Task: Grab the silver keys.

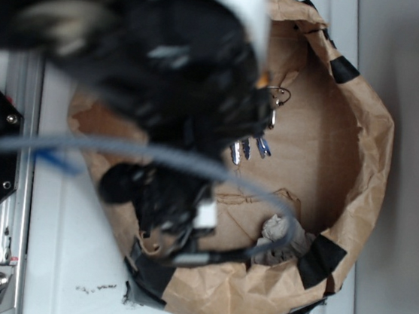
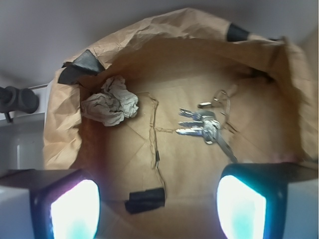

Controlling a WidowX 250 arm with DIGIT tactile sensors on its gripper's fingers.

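Note:
The silver keys are in the paper bowl [image 1: 316, 154]. My gripper will next take hold of their wire ring and pick them up out of it.
The silver keys [image 2: 203, 126] lie on the floor of a brown paper bowl [image 2: 269, 104], right of centre in the wrist view, their wire ring [image 2: 221, 97] pointing to the far side. In the exterior view the silver keys [image 1: 250, 148] peek out from under the blurred black arm. My gripper [image 2: 157, 204] hangs above the bowl's near part, open, with nothing between its glowing pads [image 2: 75, 209]. The keys sit ahead of it, just beyond the right pad.
A crumpled grey-white paper wad [image 2: 110, 101] rests at the bowl's left in the wrist view; the wad [image 1: 281, 229] shows low in the exterior view. Black tape patches [image 2: 145, 200] hold the paper walls [image 1: 370, 145]. A metal rail [image 1: 11, 203] runs left.

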